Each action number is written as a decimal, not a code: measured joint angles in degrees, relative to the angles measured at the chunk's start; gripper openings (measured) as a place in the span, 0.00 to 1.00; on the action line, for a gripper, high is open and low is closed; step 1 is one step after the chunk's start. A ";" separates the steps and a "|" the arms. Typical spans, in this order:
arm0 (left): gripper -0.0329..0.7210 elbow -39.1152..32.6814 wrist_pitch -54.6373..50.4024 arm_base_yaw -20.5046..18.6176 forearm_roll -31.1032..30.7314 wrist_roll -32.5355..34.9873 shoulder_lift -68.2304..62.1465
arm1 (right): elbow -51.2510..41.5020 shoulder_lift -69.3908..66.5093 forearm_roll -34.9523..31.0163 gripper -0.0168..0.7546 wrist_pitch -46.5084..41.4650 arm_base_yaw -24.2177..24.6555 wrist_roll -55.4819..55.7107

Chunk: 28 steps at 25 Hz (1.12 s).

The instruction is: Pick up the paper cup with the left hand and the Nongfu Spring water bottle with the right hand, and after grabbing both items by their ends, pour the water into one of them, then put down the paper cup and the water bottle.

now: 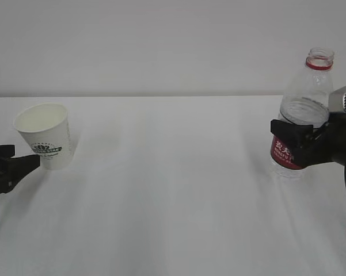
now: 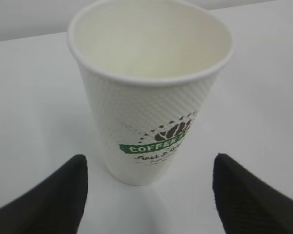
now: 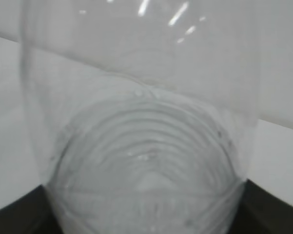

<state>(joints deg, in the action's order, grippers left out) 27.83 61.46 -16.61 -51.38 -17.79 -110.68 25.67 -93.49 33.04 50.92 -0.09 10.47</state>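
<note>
Next, my left gripper takes the paper cup by the lower part of its side [image 1: 56, 156]. The paper cup's open rim [image 1: 42, 129] stays free for the poured water.
The white paper cup [image 1: 43, 133] with a green logo stands on the table at the left, and its cream inside [image 2: 151, 44] looks empty. My left gripper [image 1: 26, 153] is low beside the cup's base. Its black fingers [image 2: 53, 195] are spread open on either side, apart from the cup wall. At the right, my right gripper [image 1: 296, 135] is shut on the Nongfu Spring water bottle [image 1: 305, 92] at its red label. The bottle is uncapped, nearly upright, its base at the table. Clear water [image 3: 146, 161] shows in its lower part.
A white table [image 1: 173, 195] runs between the two arms, with a plain white wall behind. The right arm's black body [image 1: 342, 138] and cable sit at the right edge.
</note>
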 joint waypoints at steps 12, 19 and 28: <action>0.76 0.00 2.16 0.00 0.22 5.52 -1.28 | 0.00 0.00 0.73 0.67 0.00 0.00 0.00; 0.89 0.31 3.77 0.00 4.40 7.91 -3.11 | 0.00 0.00 1.37 0.67 0.00 0.00 0.00; 0.89 3.26 4.11 3.96 5.99 8.28 -7.91 | 0.00 0.00 1.37 0.67 0.00 0.00 0.00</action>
<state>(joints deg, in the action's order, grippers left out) 31.10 65.57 -12.65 -45.39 -9.51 -118.59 25.67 -93.49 34.40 50.92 -0.09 10.47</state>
